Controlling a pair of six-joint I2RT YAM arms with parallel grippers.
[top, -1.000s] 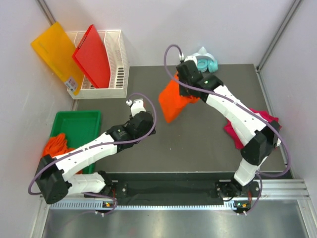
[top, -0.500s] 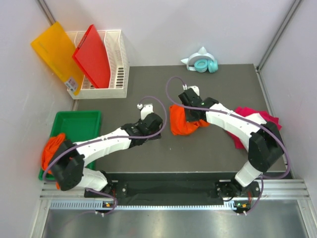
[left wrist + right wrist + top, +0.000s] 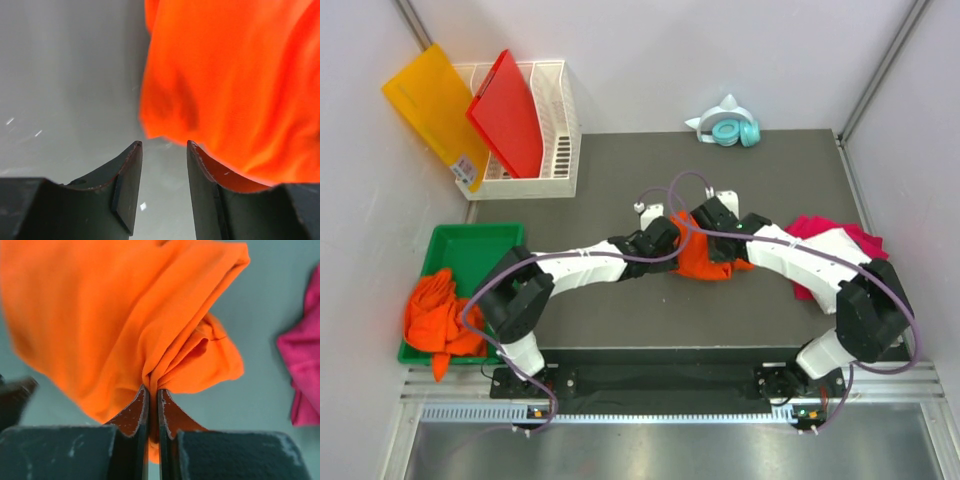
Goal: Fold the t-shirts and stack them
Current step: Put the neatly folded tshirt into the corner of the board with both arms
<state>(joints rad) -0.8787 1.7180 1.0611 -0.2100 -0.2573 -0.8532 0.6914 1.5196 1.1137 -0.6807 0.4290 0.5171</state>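
Note:
My right gripper is pinching a fold of the orange t-shirt, so my left gripper will next grab the orange t-shirt's free side edge (image 3: 680, 262) (image 3: 157, 127) opposite that fold to spread and fold the t-shirt.
A bright orange t-shirt (image 3: 701, 260) hangs bunched over the middle of the dark table. My right gripper (image 3: 152, 390) is shut on a pinched fold of that t-shirt (image 3: 100, 315); seen from above, the right gripper (image 3: 712, 222) sits on its upper edge. My left gripper (image 3: 666, 234) reaches in from the left, right beside the cloth. In the left wrist view the left gripper (image 3: 162, 144) stands open with only table between its jaws, and the orange t-shirt's (image 3: 235, 85) lower edge hangs just past the tips. A magenta-pink t-shirt (image 3: 850, 238) lies crumpled at the right.
A green bin (image 3: 480, 248) at the left holds a heap of orange t-shirts (image 3: 435, 312). A white basket (image 3: 556, 150) at the back left carries a red board (image 3: 510, 110) and a yellow-orange board (image 3: 428, 98). Teal headphones (image 3: 728, 128) lie at the back edge.
My right gripper has brought the orange t-shirt from the back of the table down to its middle. My left arm has stretched rightward to the cloth, its jaws slightly narrower.

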